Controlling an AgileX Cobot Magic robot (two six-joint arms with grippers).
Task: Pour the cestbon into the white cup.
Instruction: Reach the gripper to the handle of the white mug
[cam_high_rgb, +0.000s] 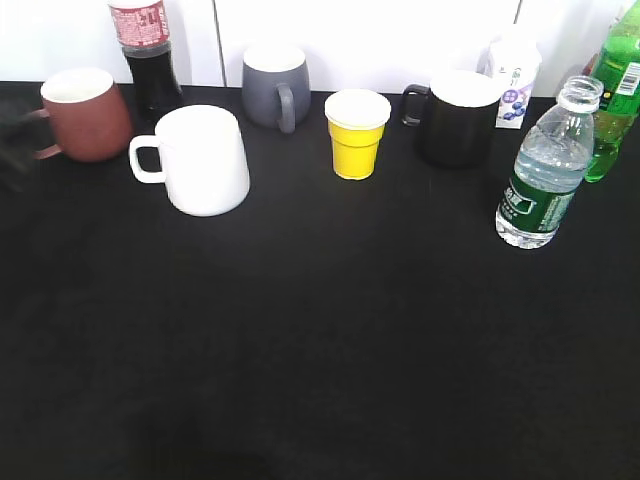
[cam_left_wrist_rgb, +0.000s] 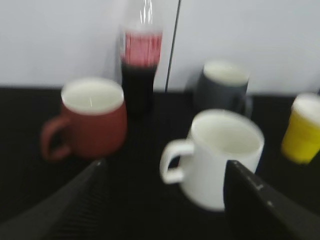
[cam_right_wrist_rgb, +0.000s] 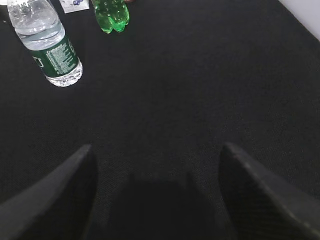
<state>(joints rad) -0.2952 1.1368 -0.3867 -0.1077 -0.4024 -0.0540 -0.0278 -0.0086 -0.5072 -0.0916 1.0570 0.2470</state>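
The left gripper grabs the white cup's loop handle (cam_high_rgb: 142, 160) next, so the white cup's opening (cam_high_rgb: 197, 125) stays free for the pour.
The cestbon (cam_high_rgb: 545, 165) is a clear ribbed bottle with a dark green label. It stands upright and uncapped at the right of the black table, and it also shows in the right wrist view (cam_right_wrist_rgb: 50, 45) at the top left. The white cup (cam_high_rgb: 205, 160) stands upright at the left, with its handle to the left. In the left wrist view the white cup (cam_left_wrist_rgb: 225, 155) sits just beyond the jaws. My left gripper (cam_left_wrist_rgb: 164, 167) is open and empty, a little short of the cup. My right gripper (cam_right_wrist_rgb: 157, 150) is open and empty over bare table, well away from the bottle.
A maroon mug (cam_high_rgb: 85, 115), a cola bottle (cam_high_rgb: 148, 55), a grey mug (cam_high_rgb: 275, 85), a yellow cup (cam_high_rgb: 357, 135), a black mug (cam_high_rgb: 458, 118), a small carton (cam_high_rgb: 513, 80) and a green soda bottle (cam_high_rgb: 615, 90) line the back. The green bottle stands right behind the cestbon.
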